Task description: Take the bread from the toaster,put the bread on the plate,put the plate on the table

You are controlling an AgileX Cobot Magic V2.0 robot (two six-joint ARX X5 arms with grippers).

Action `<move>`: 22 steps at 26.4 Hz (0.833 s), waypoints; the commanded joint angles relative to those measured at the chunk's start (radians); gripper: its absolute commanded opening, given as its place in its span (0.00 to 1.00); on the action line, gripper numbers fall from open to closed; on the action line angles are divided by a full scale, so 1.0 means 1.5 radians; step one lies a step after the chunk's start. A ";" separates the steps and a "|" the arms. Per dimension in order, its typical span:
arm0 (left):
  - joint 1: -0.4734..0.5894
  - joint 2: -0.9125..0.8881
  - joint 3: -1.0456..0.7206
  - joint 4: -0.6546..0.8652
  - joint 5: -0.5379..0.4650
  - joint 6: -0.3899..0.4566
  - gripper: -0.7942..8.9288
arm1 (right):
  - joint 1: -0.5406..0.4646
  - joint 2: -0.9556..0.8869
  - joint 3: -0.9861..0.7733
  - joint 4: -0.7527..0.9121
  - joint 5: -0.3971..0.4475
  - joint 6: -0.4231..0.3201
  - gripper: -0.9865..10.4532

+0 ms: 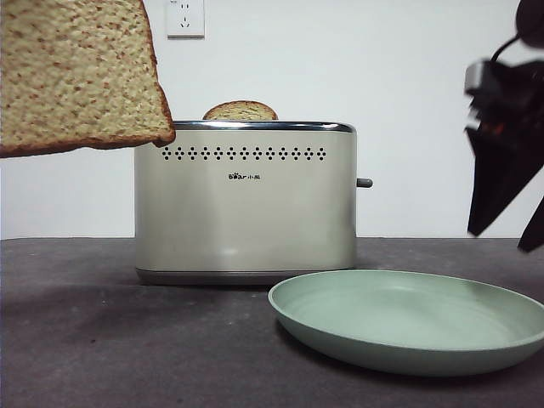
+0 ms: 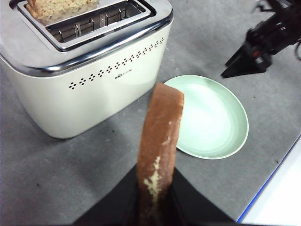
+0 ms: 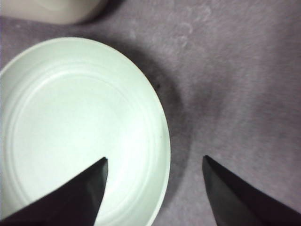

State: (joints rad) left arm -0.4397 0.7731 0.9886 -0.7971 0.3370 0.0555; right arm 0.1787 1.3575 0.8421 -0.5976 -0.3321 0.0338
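I will next grab the plate (image 1: pixel 408 319) by its rim (image 1: pixel 518 310) with my right gripper. Then I will lift it off the tabletop for the bread.
My left gripper (image 2: pixel 155 188) is shut on the bread (image 2: pixel 159 136) and holds it edge-on in the air, in front of the toaster (image 2: pixel 89 70) and beside the plate (image 2: pixel 221 122). In the front view the bread (image 1: pixel 76 72) hangs large at the top left, above the table (image 1: pixel 102 340). The cream toaster (image 1: pixel 246 204) stands behind the mint green plate (image 1: pixel 408 319), with a second slice (image 1: pixel 240 110) showing only its domed top in a slot. My right gripper (image 3: pixel 155 162) is open, hovering over the plate's rim (image 3: pixel 160 141). It also shows in the front view (image 1: pixel 506 170) at the right.
A white wall with a socket (image 1: pixel 185 17) stands behind the toaster. The toaster's grey lever (image 1: pixel 364 182) sticks out on its right side. The table's edge (image 2: pixel 273 174) runs close beyond the plate in the left wrist view.
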 commanded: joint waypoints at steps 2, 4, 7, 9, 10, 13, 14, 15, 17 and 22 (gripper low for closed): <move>-0.003 -0.005 0.007 0.005 0.003 -0.011 0.09 | 0.010 0.056 0.009 0.018 -0.005 0.002 0.31; -0.004 -0.007 0.007 0.003 0.003 -0.013 0.09 | 0.011 0.081 0.009 0.026 -0.005 0.002 0.29; -0.004 -0.007 0.007 0.003 0.017 -0.015 0.09 | 0.011 0.109 0.009 0.039 -0.006 0.002 0.25; -0.004 -0.007 0.007 0.003 0.029 -0.016 0.09 | 0.011 0.122 0.009 0.046 -0.005 0.002 0.23; -0.004 -0.007 0.007 0.003 0.035 -0.016 0.09 | 0.011 0.126 0.009 0.048 -0.005 0.002 0.22; -0.004 -0.007 0.007 0.003 0.046 -0.020 0.09 | 0.011 0.136 0.009 0.054 -0.005 0.002 0.18; -0.004 -0.007 0.007 0.003 0.046 -0.023 0.09 | 0.011 0.137 0.009 0.054 -0.005 0.002 0.17; -0.004 -0.007 0.007 0.003 0.048 -0.025 0.09 | 0.011 0.139 0.009 0.056 -0.005 0.002 0.16; -0.004 -0.007 0.007 0.004 0.056 -0.026 0.09 | 0.011 0.141 0.009 0.061 -0.005 0.002 0.14; -0.004 -0.006 0.007 0.007 0.081 -0.029 0.09 | 0.011 0.144 0.009 0.065 -0.005 0.002 0.09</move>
State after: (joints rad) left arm -0.4400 0.7597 0.9886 -0.8040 0.4450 0.0216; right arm 0.1898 1.5520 0.8425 -0.5072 -0.3485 0.0338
